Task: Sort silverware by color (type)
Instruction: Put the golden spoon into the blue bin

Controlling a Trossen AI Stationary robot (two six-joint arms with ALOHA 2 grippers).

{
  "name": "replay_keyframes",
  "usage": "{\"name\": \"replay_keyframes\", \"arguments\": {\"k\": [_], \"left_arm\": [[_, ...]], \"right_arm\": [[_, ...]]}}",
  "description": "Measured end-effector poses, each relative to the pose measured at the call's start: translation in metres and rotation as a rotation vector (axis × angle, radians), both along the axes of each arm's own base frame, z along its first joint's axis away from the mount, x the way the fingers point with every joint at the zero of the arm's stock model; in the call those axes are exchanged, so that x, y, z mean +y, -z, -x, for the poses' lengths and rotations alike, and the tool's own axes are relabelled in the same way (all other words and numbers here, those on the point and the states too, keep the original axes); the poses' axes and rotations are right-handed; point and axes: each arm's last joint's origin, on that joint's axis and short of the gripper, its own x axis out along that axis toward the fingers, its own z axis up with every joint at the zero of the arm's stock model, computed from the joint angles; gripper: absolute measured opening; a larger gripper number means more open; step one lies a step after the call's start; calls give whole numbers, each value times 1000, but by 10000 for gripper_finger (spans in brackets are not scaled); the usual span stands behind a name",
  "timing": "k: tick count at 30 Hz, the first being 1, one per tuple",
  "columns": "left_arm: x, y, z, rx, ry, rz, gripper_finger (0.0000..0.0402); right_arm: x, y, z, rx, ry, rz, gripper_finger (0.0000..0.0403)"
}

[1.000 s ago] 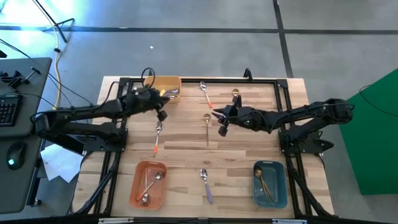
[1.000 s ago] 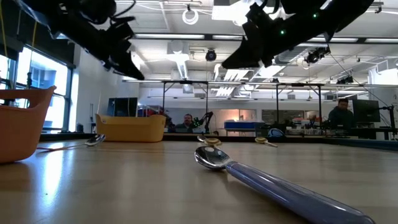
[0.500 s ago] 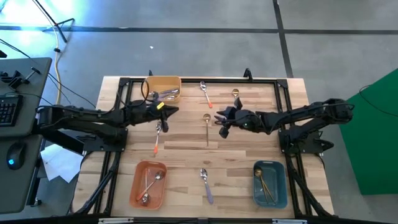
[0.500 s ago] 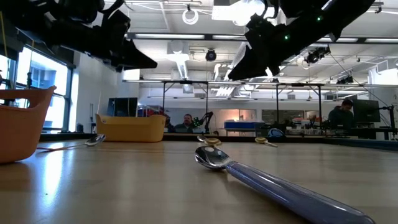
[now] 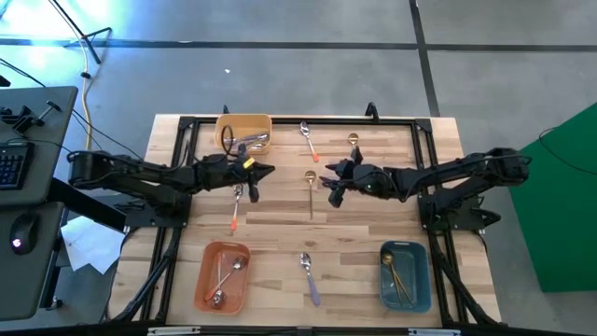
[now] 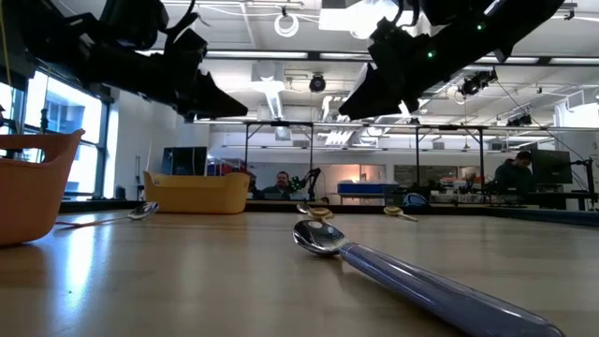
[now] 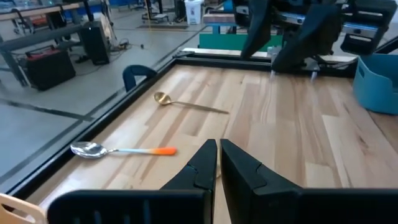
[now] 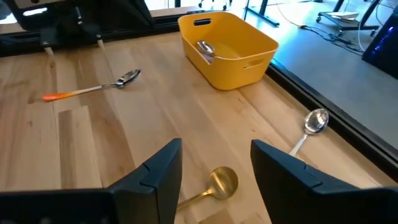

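The gold spoon needs to go into the blue bin [image 5: 406, 277]. My right gripper should grip it next by its neck, below the spoon's bowl.
My left gripper [image 5: 267, 170] is shut and empty, held above the table right of an orange-handled spoon [image 5: 235, 205] that lies flat. My right gripper [image 5: 328, 183] is open and empty, held just right of a gold spoon [image 5: 311, 191]; the spoon's bowl [image 8: 221, 180] shows between the fingers, below them. A second orange-handled spoon [image 5: 308, 140] and a second gold spoon [image 5: 353, 142] lie near the far edge. A lavender-handled spoon [image 5: 308, 276] lies near the front edge and shows close up in the low view [image 6: 412, 276].
A yellow bin [image 5: 245, 133] with spoons stands at the far left. An orange bin [image 5: 222, 276] with spoons is at the near left. A blue bin [image 5: 404, 276] with gold spoons is at the near right. A gold spoon lies between the two grippers.
My left gripper has gone from beside the yellow bin a short way toward the table's right and near edges, to a spot just in front of the bin and to its right. Its fingers have tilted up a little from a downward slant to point nearly level toward the right arm.
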Motion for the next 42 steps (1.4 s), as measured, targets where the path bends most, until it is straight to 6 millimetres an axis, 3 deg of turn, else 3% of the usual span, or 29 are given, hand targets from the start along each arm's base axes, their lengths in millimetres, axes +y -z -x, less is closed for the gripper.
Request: {"name": "replay_keyframes", "arguments": {"k": [17, 23, 28, 33, 42], "left_arm": [[-14, -1, -4, -14, 68, -24, 12], [-13, -1, -4, 7, 71, -86, 12], [-13, 0, -4, 14, 69, -89, 12], [-22, 0, -5, -1, 97, -43, 12], [-43, -2, -6, -19, 96, -45, 4]], "right_arm": [[-14, -5, -2, 16, 29, 16, 160], [-1, -11, -3, 68, 63, -129, 150], [17, 6, -5, 69, 142, -232, 155], [29, 33, -19, 92, 210, -322, 167], [18, 42, -63, 191, 344, -405, 183]]}}
